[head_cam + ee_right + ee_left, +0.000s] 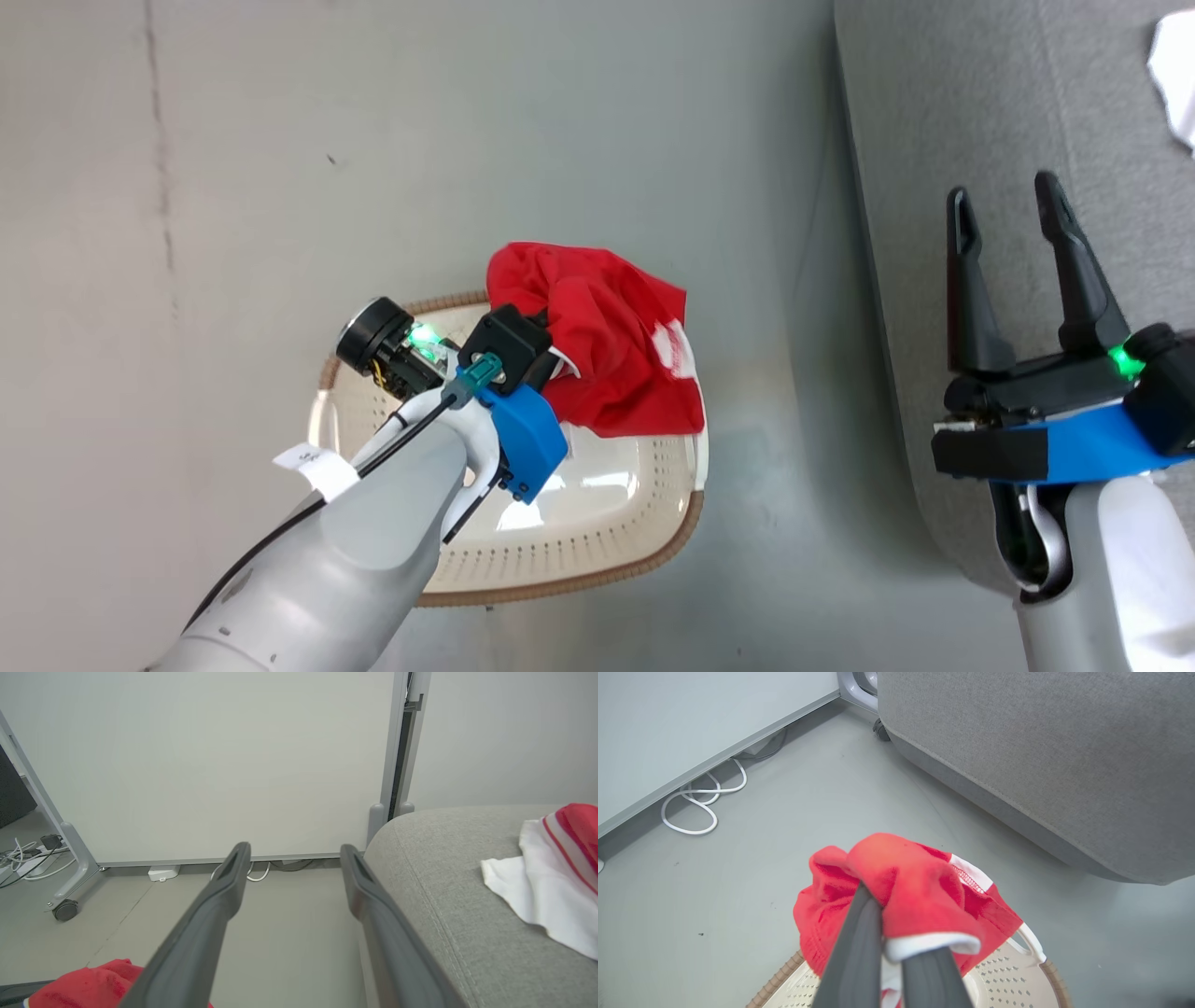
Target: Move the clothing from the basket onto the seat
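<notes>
My right gripper should grab the red garment by the loose side with the white band (669,349) next, because my left gripper crowds the garment's hem end.
My left gripper (886,921) is shut on a red garment with a white band (920,891), holding it bunched just above the cream basket (1017,975). From the head camera the clothing (607,336) hangs over the far right corner of the basket (579,569), and my left wrist hides the fingers. My right gripper (1008,210) stands open with nothing in it, over the left edge of the grey seat (1027,93). Its wrist view shows the right gripper (295,854) beside the seat (444,891), with the red clothing (84,984) at lower left.
A white cloth with red stripes (551,882) lies on the seat, also seen as a white cloth (1176,75) at the head view's top right. A white cable (691,807) loops along the wall panel. A caster wheel (65,910) stands on the grey floor.
</notes>
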Controlling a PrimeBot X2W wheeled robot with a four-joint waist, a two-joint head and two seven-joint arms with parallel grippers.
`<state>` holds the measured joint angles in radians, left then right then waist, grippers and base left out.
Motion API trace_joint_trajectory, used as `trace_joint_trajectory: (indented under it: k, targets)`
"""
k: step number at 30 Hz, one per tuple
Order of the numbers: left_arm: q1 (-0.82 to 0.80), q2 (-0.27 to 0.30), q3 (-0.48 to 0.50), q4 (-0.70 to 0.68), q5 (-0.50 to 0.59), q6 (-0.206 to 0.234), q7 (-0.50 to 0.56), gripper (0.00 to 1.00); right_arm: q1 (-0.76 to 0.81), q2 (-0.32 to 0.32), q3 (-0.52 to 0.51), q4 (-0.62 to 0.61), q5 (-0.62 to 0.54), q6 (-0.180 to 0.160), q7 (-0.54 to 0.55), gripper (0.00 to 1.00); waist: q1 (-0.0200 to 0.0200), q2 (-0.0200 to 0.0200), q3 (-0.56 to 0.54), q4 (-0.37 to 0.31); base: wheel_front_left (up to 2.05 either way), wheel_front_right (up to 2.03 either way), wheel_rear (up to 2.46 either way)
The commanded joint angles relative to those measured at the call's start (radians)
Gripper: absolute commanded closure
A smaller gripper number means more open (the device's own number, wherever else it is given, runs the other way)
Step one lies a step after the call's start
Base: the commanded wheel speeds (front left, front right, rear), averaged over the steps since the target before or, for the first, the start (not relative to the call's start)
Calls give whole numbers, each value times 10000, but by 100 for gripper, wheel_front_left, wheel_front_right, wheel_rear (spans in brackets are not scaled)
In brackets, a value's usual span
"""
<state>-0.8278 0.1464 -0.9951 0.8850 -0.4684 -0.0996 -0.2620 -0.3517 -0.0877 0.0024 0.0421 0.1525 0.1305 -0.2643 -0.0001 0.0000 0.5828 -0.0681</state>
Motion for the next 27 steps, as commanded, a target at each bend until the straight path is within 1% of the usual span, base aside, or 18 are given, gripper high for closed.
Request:
trace_joint_trajectory:
  k: [1,9,18,23,27]
  targets:
    - [291,73,293,-272,169,-14,-42,100,263,-34,-7,85,37,5,-1,0,1,0,-913,231,0,0,0]
    - [1082,171,1688,-1532,663,-29,-44,100,1017,4,-77,398,119,5,-1,0,1,0,-2425,517,0,0,0]
    - [1511,161,2826,-2541,1084,-155,-35,100,1778,130,-136,613,174,5,-1,0,1,0,-3758,775,0,0,0]
    - [1456,115,3188,-3021,1304,-221,-37,100,2167,196,-163,703,220,5,-1,0,1,0,-4367,924,0,0,0]
    - [1283,91,3295,-3288,1421,-228,-35,100,2366,241,-156,756,264,5,-1,0,1,0,-4675,1016,0,0,0]
